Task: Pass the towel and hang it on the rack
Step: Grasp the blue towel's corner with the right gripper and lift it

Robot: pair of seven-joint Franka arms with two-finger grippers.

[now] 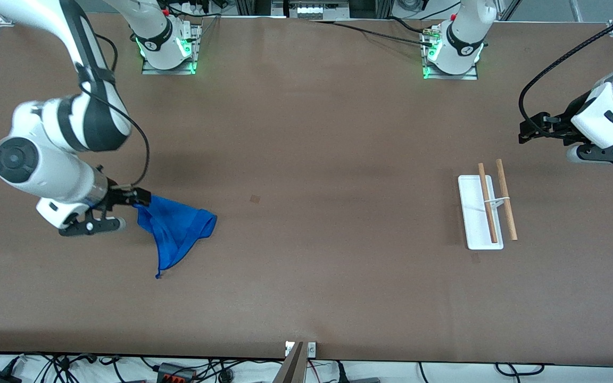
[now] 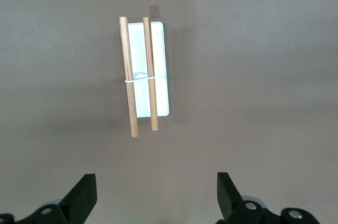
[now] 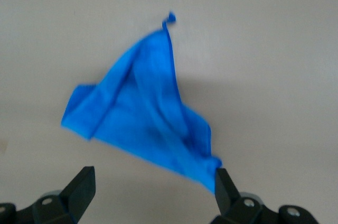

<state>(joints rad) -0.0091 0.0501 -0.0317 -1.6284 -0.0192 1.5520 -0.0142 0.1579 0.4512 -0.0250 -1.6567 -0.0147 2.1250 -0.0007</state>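
The blue towel will be passed across and hung on the rack (image 1: 485, 210), so next my right gripper will pick up the towel by its corner (image 1: 146, 204).
The blue towel (image 1: 176, 226) lies crumpled in a rough triangle on the table at the right arm's end. My right gripper (image 1: 137, 201) is open right beside it. In the right wrist view the towel (image 3: 145, 113) spreads ahead of the gripper (image 3: 153, 182), and one corner touches one fingertip (image 3: 224, 182); nothing is between the jaws. The rack (image 1: 485, 210), a white base with two wooden rods, stands toward the left arm's end. My left gripper (image 1: 527, 133) is open and empty, up over the table beside the rack. The left wrist view shows the rack (image 2: 142, 84) ahead of the gripper (image 2: 157, 187).
A small dark mark (image 1: 255, 199) is on the brown table (image 1: 312, 159) near its middle. The arm bases (image 1: 168, 48) stand along the table's edge farthest from the front camera.
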